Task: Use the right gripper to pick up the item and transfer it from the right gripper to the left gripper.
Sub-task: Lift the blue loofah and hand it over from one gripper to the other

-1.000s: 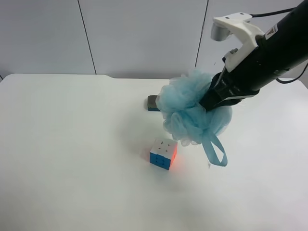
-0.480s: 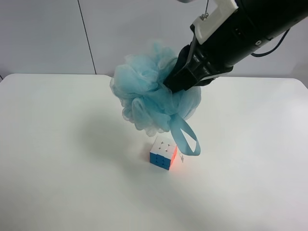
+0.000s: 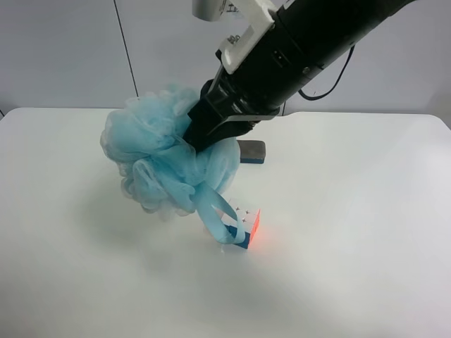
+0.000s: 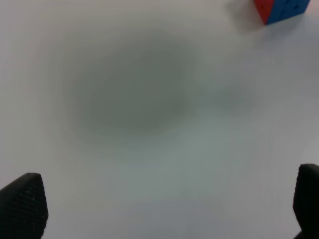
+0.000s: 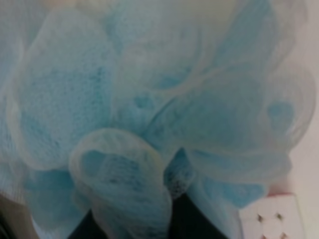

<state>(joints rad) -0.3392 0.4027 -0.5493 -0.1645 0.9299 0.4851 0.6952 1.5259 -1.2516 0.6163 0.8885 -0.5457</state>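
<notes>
I will next grip the pouf (image 3: 165, 158) by its ruffled mesh folds with my left gripper. Then my left gripper can take the pouf over from my right gripper.
The light-blue mesh pouf (image 3: 165, 158) hangs in the air above the table's left-middle, held by the white-capped black arm at the exterior high view's right. That arm's gripper (image 3: 202, 135), the right one, is shut on the pouf, with its fingers buried in the mesh. The blue ribbon loop (image 3: 215, 215) dangles down in front of the puzzle cube. In the right wrist view the pouf (image 5: 149, 109) fills nearly the whole frame. The left gripper (image 4: 164, 209) is open and empty above the bare table, with only its two fingertips (image 4: 21, 204) showing. It is out of the exterior high view.
The multicoloured puzzle cube (image 3: 251, 229) sits on the white table (image 3: 352, 246) near the middle, and also shows in the left wrist view (image 4: 281, 9) and the right wrist view (image 5: 269, 219). A dark grey eraser block (image 3: 251, 151) lies behind it. The pouf's shadow (image 4: 129, 89) falls below the left gripper.
The right arm has swung towards the exterior high view's left with the pouf in its grip. The eraser is uncovered and the ribbon now hangs in front of the cube.
</notes>
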